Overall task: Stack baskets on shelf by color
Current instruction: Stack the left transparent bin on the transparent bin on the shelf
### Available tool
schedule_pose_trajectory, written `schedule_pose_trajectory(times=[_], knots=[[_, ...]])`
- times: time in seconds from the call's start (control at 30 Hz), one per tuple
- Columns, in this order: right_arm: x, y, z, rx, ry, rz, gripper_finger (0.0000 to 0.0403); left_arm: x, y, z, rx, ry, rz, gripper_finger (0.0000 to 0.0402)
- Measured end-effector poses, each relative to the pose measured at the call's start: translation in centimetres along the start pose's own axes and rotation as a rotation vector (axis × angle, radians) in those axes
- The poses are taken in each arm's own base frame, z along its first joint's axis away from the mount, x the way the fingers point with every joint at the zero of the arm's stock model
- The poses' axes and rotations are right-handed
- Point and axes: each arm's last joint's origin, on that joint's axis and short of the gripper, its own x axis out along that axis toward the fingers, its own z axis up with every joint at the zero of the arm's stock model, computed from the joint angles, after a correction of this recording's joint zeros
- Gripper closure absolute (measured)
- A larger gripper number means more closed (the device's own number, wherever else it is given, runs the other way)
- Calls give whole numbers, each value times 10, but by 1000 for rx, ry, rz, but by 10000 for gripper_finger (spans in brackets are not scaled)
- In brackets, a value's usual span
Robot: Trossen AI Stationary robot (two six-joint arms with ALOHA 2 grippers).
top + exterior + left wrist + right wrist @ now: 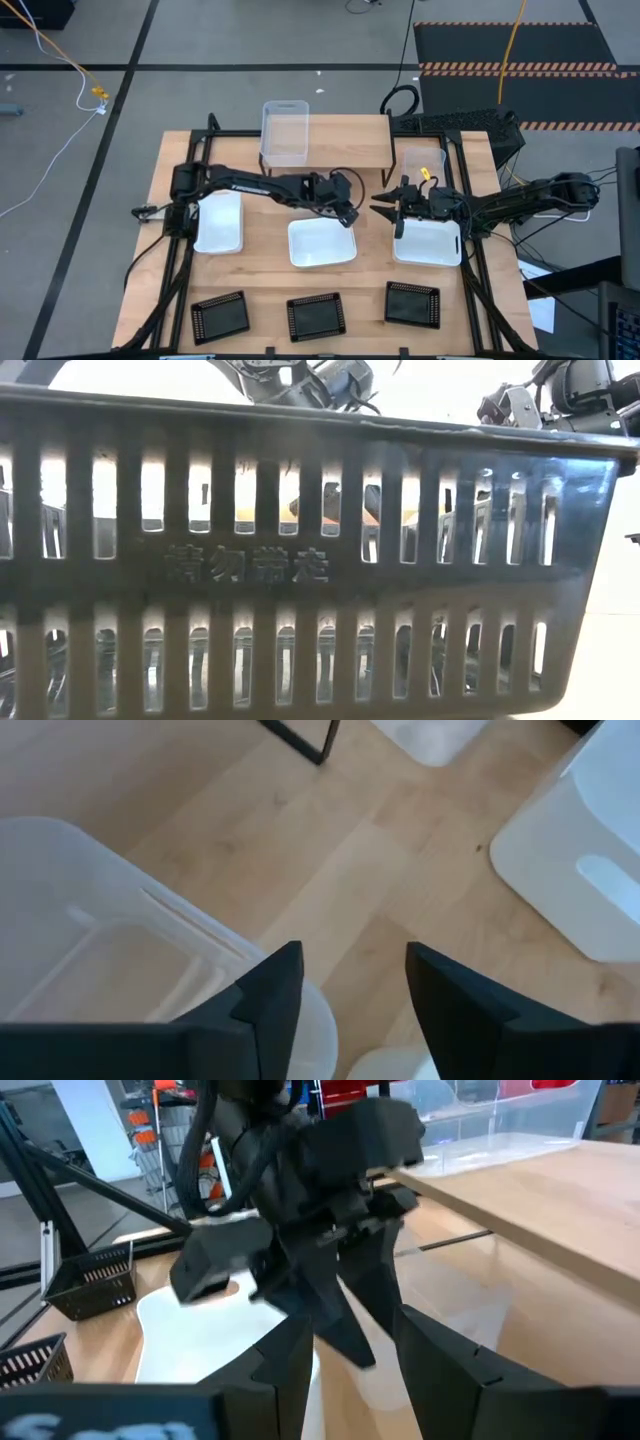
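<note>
My left gripper is going to grab the clear basket on the tabletop by its side rim next. The basket then needs to nest in the shelf's clear basket.
Three white baskets lie in a row mid-table: left, middle, right. One clear basket stands on the shelf, and another sits on the table by the shelf's right end. Three black baskets line the near edge. My left gripper is open and slants down beyond the middle white basket's far right corner. My right gripper is open and level, above the right white basket's far left corner, facing the left gripper. My left gripper has one finger over the corner rim of a clear basket just beyond the middle white basket and the other outside it over bare table. I cannot tell whether a finger touches the rim. The basket rests flat on the table.
A black basket's slotted wall fills the low view, and both arms show above its rim. The shelf's black leg stands just beyond the left gripper. Bare wood lies between the white and black rows.
</note>
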Motion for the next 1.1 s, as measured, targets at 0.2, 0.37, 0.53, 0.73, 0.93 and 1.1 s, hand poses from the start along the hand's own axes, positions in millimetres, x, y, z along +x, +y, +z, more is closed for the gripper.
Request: schedule_pose_trajectory(times=[0.2,0.37,0.53,0.73,0.93,1.1], knots=[[0,0,-2,-5,17,-4,268,-14,3,5,14,-47,89,215],[0,0,-2,-2,17,-4,268,-10,6,1,-5,-32,140,215],[0,0,-2,2,17,-5,268,0,8,-5,-11,-19,176,215],[0,0,-1,3,9,-5,268,13,10,-13,-14,17,196,215],[0,0,-1,2,15,-6,268,14,12,-14,-10,31,202,257],[0,0,-1,2,16,-6,268,10,12,-14,-9,51,191,349]])
